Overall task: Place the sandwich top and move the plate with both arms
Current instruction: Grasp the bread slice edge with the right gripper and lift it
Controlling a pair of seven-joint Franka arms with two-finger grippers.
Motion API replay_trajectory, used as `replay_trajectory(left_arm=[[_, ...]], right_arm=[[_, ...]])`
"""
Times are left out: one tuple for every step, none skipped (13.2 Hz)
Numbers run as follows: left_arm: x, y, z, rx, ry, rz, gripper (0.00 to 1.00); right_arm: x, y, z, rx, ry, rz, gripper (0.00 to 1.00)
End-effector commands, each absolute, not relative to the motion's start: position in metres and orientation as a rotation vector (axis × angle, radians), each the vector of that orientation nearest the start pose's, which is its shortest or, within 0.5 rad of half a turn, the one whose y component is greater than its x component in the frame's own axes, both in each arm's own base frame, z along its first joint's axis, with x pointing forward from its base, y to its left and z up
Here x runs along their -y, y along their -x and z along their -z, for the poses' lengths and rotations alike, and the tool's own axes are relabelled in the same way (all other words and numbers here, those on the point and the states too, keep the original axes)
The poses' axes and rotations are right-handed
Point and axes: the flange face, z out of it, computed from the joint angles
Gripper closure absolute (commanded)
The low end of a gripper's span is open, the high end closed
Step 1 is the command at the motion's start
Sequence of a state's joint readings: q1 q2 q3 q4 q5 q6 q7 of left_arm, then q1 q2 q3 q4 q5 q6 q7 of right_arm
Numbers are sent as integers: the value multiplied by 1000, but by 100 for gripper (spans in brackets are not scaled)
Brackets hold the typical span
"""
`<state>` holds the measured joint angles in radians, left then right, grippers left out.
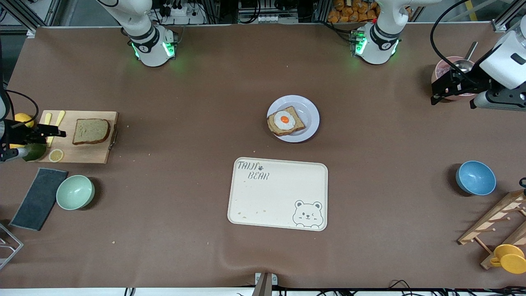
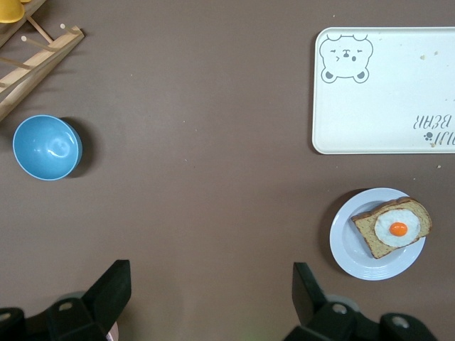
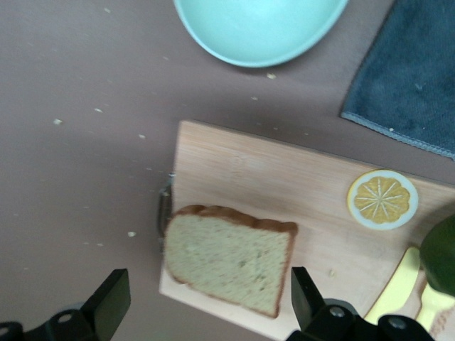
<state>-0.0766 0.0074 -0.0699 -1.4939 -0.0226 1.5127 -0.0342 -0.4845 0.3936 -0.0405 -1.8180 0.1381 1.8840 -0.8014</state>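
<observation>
The slice should next be held by its crust edge (image 1: 91, 143) in my right gripper, to put the sandwich top over the egg on the plate (image 1: 306, 107).
The sandwich top (image 1: 91, 131) lies flat on a wooden cutting board (image 1: 92, 152) at the right arm's end of the table. My right gripper (image 1: 41, 135) hangs open and empty over that board. In the right wrist view the slice (image 3: 229, 266) lies below and between the wide-open fingers of the gripper (image 3: 211, 305). The plate (image 1: 306, 107) sits mid-table and holds a bread slice with a fried egg (image 1: 285, 121). My left gripper (image 1: 452, 100) is open and empty, raised over the left arm's end of the table, far from the plate (image 2: 348, 245).
A cream bear-printed tray (image 1: 271, 197) lies nearer the camera than the plate. A mint bowl (image 1: 75, 192) and dark cloth (image 1: 39, 198) sit near the board. A lemon slice (image 1: 56, 155) lies on it. A blue bowl (image 1: 475, 177), pink bowl (image 1: 441, 70) and wooden rack (image 1: 493, 222) stand at the left arm's end.
</observation>
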Motion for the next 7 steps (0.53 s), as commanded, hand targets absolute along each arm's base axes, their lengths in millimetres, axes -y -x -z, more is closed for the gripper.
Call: replay_trajectory(left_arm=[[81,-545,-654,-152,3155,10,0],[81,-545,-654,-152,3155,10,0],[81,-545,-654,-152,3155,10,0],[82,-545,-653,-157,3154,7,0],[83,-545,-652,-159,3154,5,0],[84,-545,-651,-161,3154,2,0],[84,-545,-651,-161,3154,2,0]], right_arm=[[329,-514,-246,363,2745,-179,5],[328,-512,-240,365,2729,-177,10],[329,-508,-236,357,2723,-182,13],[333,-503,-228,344,2713,-190,13],[339,-495,-217,321,2699,-205,13],[343,-484,-208,292,2688,-215,19],[342,-479,-204,273,2677,-215,23]])
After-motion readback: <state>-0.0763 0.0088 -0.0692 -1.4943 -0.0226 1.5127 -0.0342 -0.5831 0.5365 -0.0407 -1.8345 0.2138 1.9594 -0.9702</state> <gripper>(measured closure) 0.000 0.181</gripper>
